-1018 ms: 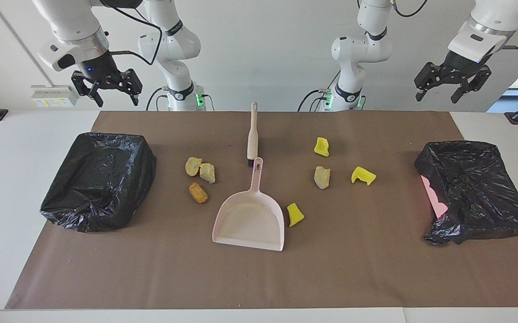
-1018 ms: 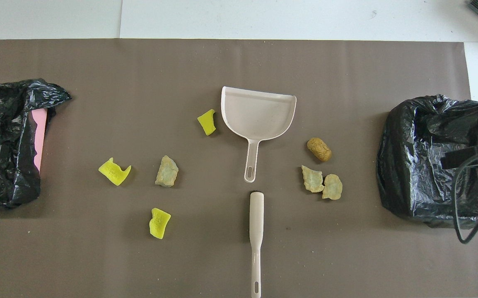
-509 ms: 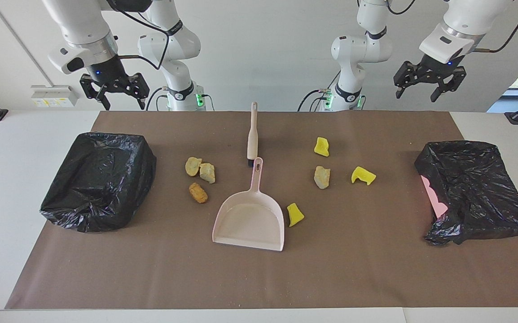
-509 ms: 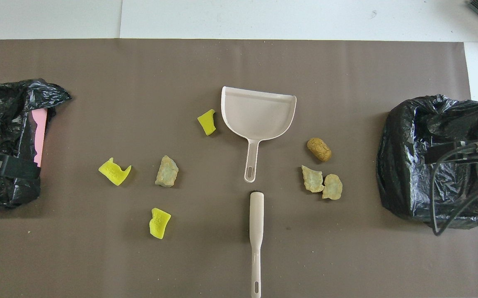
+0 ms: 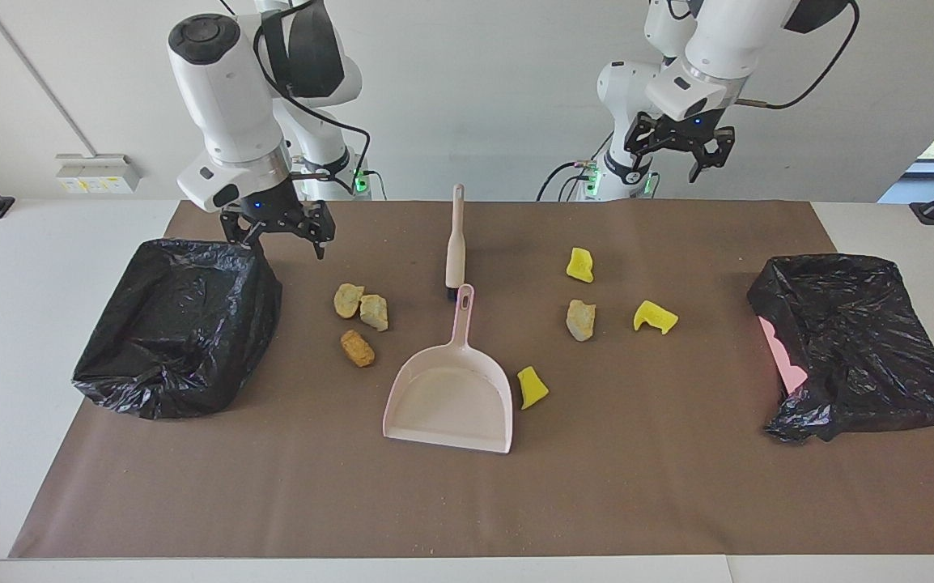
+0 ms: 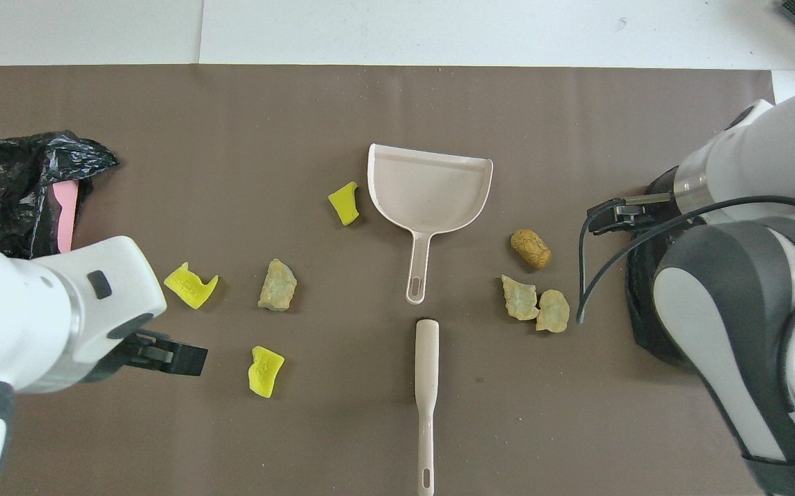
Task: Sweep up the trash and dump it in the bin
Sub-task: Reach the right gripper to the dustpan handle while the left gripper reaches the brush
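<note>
My right gripper grabs the dustpan by its narrow handle [image 6: 419, 269] next, since the dustpan's broad scoop spreads far wider than my gripper's fingers.
The trash lies loose on the brown mat. Three yellow lumps [image 5: 579, 265] [image 5: 655, 317] [image 5: 532, 387] and a tan chunk [image 5: 581, 319] lie toward the left arm's end. Three tan-brown chunks [image 5: 348, 300] [image 5: 375, 312] [image 5: 358, 348] lie toward the right arm's end. A pink dustpan [image 5: 451, 397] sits mid-mat, its handle pointing at the robots, with a brush [image 5: 456, 243] just nearer to them. My right gripper [image 5: 281, 241] [image 6: 611, 215] hangs open and empty beside the black-lined bin [image 5: 180, 324]. My left gripper [image 5: 677, 158] [image 6: 163, 355] is open and empty, raised over the mat near the yellow lumps.
A second black-lined bin [image 5: 855, 340] [image 6: 18, 179] with a pink wall showing stands at the left arm's end. In the overhead view the right arm covers most of the bin at its own end. Fine crumbs speckle the mat [image 5: 677, 486].
Both arms have swung inward from the table's ends. The right gripper has dropped beside its bin's corner. The left gripper has moved toward the middle. Trash, dustpan and brush have not moved.
</note>
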Available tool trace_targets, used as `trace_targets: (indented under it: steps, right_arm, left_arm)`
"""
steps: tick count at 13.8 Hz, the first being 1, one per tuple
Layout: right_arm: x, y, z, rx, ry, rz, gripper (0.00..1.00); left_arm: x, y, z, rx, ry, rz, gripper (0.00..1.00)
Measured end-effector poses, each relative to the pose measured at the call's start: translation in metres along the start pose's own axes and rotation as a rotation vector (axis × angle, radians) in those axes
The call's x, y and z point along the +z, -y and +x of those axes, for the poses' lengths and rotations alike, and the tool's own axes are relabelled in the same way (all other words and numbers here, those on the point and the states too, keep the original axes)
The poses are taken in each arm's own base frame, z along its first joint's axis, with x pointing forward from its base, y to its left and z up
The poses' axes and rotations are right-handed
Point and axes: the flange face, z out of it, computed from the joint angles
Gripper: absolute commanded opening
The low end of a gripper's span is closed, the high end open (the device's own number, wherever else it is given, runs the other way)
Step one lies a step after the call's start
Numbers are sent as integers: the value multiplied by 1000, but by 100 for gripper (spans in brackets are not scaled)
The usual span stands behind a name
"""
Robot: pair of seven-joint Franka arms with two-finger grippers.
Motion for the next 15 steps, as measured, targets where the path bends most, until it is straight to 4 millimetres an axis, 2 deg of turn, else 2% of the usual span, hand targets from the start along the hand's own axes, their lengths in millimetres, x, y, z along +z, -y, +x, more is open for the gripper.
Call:
trace_targets:
  steps: [2, 5, 6, 9, 12, 15]
  right_arm:
    - [32, 23, 13, 42, 19, 38, 100]
    - [76, 87, 27, 94, 11, 61, 100]
    - [87, 102, 30, 111, 15, 76, 100]
    - [113, 142, 30, 107, 33, 93, 100]
    - [130, 173, 23, 101, 48, 98, 100]
    - [155, 202, 20, 110, 38, 102, 100]
  left_arm:
    - [30, -47, -6, -17, -8, 9, 100]
    - [77, -119, -23, -44, -32, 3, 100]
    - [91, -138, -31, -49, -34, -1, 100]
    - [132, -183, -53, -73, -68, -21, 100]
    - [171, -229, -76, -75, -75, -25, 100]
    - [226, -282, -88, -66, -77, -28, 100]
